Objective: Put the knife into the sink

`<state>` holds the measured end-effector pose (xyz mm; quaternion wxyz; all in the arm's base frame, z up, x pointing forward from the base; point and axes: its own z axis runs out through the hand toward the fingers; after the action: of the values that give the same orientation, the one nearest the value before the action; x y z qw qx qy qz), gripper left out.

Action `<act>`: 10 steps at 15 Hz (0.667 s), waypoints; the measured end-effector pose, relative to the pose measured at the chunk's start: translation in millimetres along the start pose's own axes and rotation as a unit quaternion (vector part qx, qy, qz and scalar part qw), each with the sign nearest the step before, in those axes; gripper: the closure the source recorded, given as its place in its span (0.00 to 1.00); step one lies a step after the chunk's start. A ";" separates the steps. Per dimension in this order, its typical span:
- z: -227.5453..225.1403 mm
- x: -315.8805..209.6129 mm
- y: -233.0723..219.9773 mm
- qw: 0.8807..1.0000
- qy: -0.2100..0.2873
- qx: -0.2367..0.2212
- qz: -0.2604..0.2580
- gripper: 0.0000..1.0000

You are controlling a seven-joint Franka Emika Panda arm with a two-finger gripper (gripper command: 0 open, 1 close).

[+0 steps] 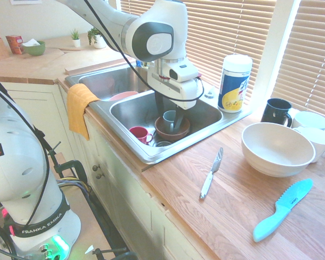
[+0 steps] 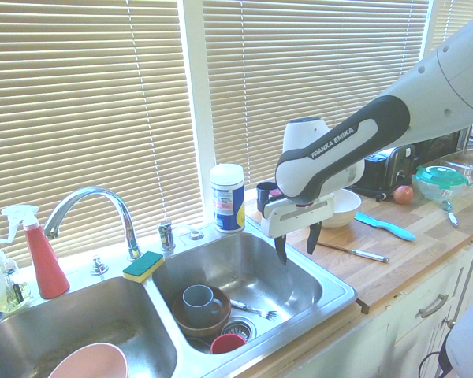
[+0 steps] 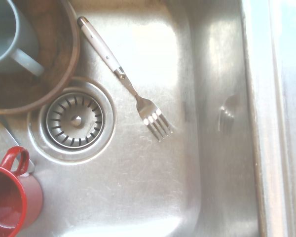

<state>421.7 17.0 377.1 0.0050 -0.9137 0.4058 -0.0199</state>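
The knife's silver blade (image 2: 333, 246) lies bare on the wooden counter, so the robot's gripper will next grab the knife by its white handle (image 2: 370, 255).
The knife (image 1: 212, 173) with a white handle and short silver blade lies on the wooden counter to the right of the sink (image 1: 151, 151); the second exterior view shows the knife (image 2: 355, 252) beyond the sink rim (image 2: 331, 303). My gripper (image 2: 297, 243) hangs open and empty above the right basin, fingers pointing down. The gripper (image 1: 169, 115) stands over the right end of the basin, to the right of the brown bowl. The wrist view looks down at the basin floor (image 3: 153, 182).
The right basin holds a brown bowl (image 2: 191, 319) with a grey mug (image 2: 201, 300), a red cup (image 2: 228, 343), a fork (image 3: 123, 79) and the drain (image 3: 75, 120). On the counter sit a white bowl (image 1: 276, 147), a light-blue knife (image 1: 281, 209), a wipes canister (image 1: 234, 83) and mugs.
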 end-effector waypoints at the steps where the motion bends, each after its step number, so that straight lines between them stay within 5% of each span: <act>1: 0.0 0.1 0.0 1.000 0.000 0.000 0.000 0.00; 5: -6.1 10.5 9.1 1.000 0.006 0.006 -0.014 0.00; 10: -13.3 54.0 80.4 0.990 0.017 -0.012 -0.138 0.00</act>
<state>397.8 -76.9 390.1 -0.0153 -0.9604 0.2764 -0.0311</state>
